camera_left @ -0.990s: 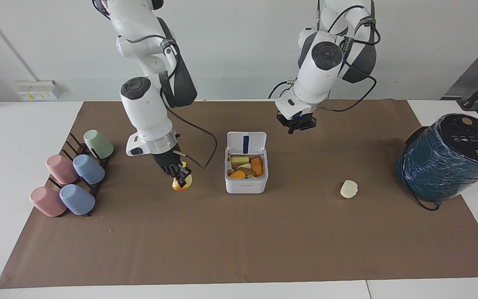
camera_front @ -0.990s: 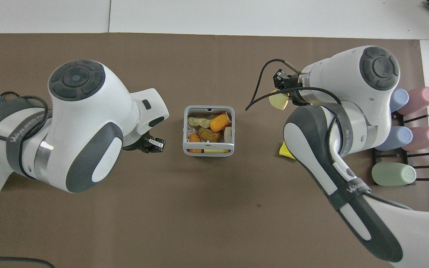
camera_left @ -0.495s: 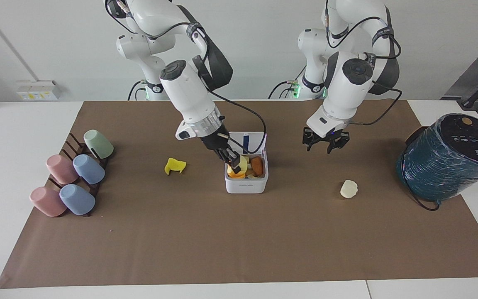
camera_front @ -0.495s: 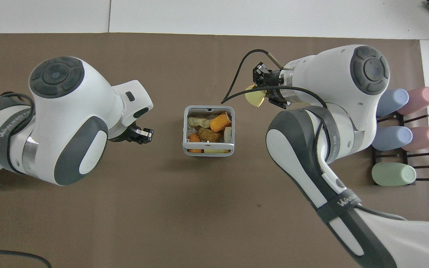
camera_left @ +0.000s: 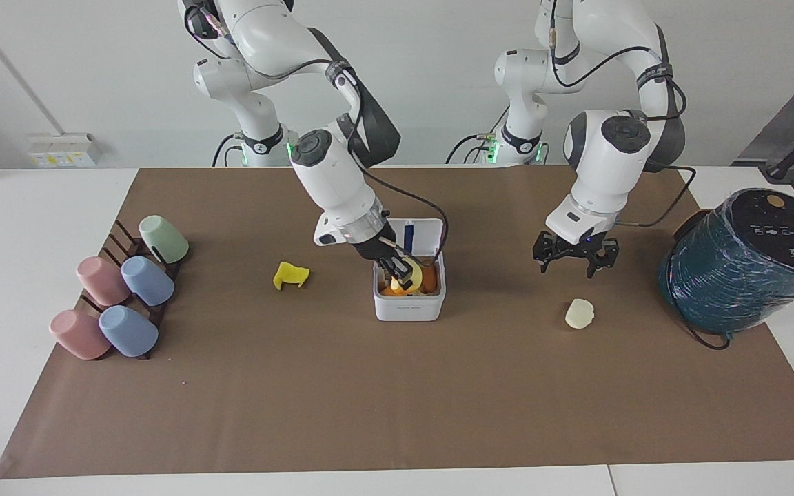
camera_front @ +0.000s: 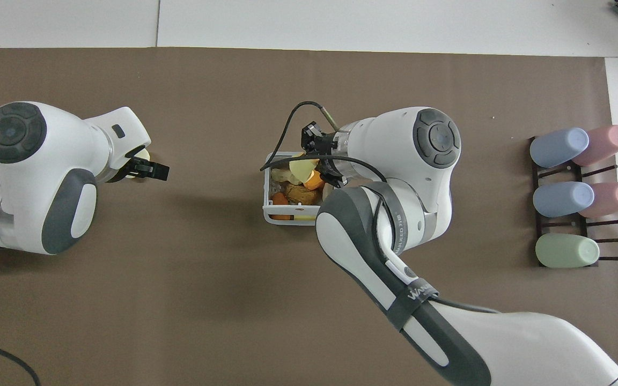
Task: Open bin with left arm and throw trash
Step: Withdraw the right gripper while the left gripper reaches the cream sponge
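The pale cream lump should go into the white bin (camera_front: 291,214), so next I should grab it with my left gripper by its middle (camera_front: 142,156).
The white bin (camera_left: 409,311) stands mid-table with its lid (camera_left: 423,231) flipped up; several orange and yellow pieces lie inside. In the overhead view its rim (camera_front: 267,206) shows beside the right arm. My right gripper (camera_left: 398,273) (camera_front: 309,165) is shut on the yellow-orange wedge (camera_left: 411,271) (camera_front: 302,170) and holds it just over the bin's opening. My left gripper (camera_left: 570,260) (camera_front: 152,170) is open, in the air over the cream lump (camera_left: 579,313) (camera_front: 141,156). The wavy yellow scrap (camera_left: 290,275) lies on the mat toward the right arm's end; the overhead view hides it.
A dark rack of pastel cups (camera_left: 121,296) (camera_front: 577,193) stands at the right arm's end of the mat. A large teal wrapped cylinder (camera_left: 741,269) stands at the left arm's end, with a black cable at its foot.
My right gripper lifted the wedge from beside the yellow scrap and carried it over the bin. My left gripper moved away from the bin to over the cream lump and lowered.
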{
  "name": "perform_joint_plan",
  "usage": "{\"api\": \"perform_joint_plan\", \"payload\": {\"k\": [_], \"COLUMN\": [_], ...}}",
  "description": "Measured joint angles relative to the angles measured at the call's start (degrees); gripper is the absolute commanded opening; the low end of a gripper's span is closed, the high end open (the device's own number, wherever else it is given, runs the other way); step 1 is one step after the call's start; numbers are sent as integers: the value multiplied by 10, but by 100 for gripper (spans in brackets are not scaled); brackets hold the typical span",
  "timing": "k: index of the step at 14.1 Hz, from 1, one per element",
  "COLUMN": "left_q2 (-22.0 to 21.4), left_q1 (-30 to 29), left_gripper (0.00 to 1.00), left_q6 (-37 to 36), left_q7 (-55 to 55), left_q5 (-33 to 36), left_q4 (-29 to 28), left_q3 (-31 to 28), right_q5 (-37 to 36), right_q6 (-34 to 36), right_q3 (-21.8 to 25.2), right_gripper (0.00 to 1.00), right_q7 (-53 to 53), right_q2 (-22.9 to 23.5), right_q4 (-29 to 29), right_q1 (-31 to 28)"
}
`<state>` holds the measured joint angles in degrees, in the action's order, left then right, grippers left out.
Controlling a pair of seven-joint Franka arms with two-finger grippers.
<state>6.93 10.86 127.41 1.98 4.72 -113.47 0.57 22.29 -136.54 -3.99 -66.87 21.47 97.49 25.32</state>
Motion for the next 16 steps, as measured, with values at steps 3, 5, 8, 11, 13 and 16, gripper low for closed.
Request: {"api": "perform_joint_plan", "payload": {"k": [3,5,8,11,13,16], "left_q2": [35,61,93,108,108,106], "left_q1": [-27,-39,-52,-58,-58,-58], "left_gripper": [100,100,100,42,0,0], "left_q6": [62,98,133,144,145,145], "left_q7": [39,53,66,80,106,121], "left_q5": [2,2,2,2,2,2], "left_q4": [-5,-5,-6,-15,-25,-26], "left_q3": [0,0,1,1,2,3], "right_q5": [0,0,0,-59,-122,-161], "right_q6": [-1,-3,-4,33,92,150], "right_q3": [0,1,2,10,11,13], "right_gripper": [100,100,100,100,100,100], "right_q7": [0,0,0,18,89,255], "right_q2": [-1,-1,-8,-44,-69,-83], "right_q4": [2,1,-2,-7,-6,14], "right_q1": [3,3,2,-26,-72,-136]}}
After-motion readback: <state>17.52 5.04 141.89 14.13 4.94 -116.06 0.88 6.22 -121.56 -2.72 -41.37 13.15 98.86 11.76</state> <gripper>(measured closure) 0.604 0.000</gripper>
